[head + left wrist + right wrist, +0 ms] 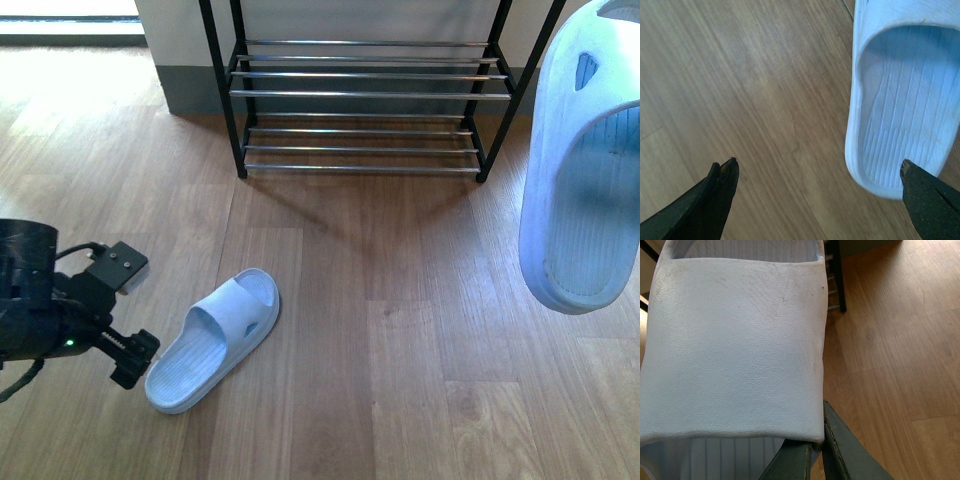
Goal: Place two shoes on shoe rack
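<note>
My left gripper grabs the sandal by its raised side (185, 329) beside the strap next, since the sandal's broad sole (190, 361) lies flat on the floor.
One light blue slide sandal (218, 335) lies on the wooden floor at front left, toe toward the rack. My left gripper (135, 362) is open just left of its heel; in the left wrist view the sandal's heel (905, 115) lies by one fingertip (920, 192), the gap over bare floor. My right gripper (821, 435) is shut on the strap edge of the second light blue slide sandal (735, 345), which hangs in the air at the right of the front view (585, 160). The shoe rack (365, 95) with black frame and chrome bars stands at the back, its shelves bare. No grey sneakers show.
A grey-based wall (185, 90) runs behind the rack. A bright window (70, 20) is at the back left. Wooden floor (400, 330) spreads between the rack and the arms.
</note>
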Controlling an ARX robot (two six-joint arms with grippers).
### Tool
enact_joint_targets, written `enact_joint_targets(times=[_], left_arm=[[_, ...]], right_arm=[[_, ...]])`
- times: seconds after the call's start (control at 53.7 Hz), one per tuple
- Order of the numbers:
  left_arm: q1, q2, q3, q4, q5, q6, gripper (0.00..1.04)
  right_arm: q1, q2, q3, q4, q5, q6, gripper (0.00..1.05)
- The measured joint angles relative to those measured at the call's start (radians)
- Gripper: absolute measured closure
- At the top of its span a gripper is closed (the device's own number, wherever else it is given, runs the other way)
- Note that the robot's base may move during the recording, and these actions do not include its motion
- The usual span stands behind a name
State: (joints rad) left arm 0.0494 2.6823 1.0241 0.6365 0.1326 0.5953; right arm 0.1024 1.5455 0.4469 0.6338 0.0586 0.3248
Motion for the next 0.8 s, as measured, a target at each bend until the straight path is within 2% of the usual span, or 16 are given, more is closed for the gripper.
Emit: enact_joint_targets(times=[0.298,0.577,0.8], left_arm=[[-0.026,0.184,0.297,-0.097,0.052,0.063,0.09],[-0.053,0.267,0.418,-0.117,0.082,0.047,0.09],[-0.072,0.316,0.465,-0.117,0.117,-0.008,0.47]], right_arm=[[0.000,0.000,0.000,0.000,0.000,0.000,1.03],[0.000,0.000,0.000,0.000,0.000,0.000,1.03],[0.000,0.000,0.000,0.000,0.000,0.000,1.03]])
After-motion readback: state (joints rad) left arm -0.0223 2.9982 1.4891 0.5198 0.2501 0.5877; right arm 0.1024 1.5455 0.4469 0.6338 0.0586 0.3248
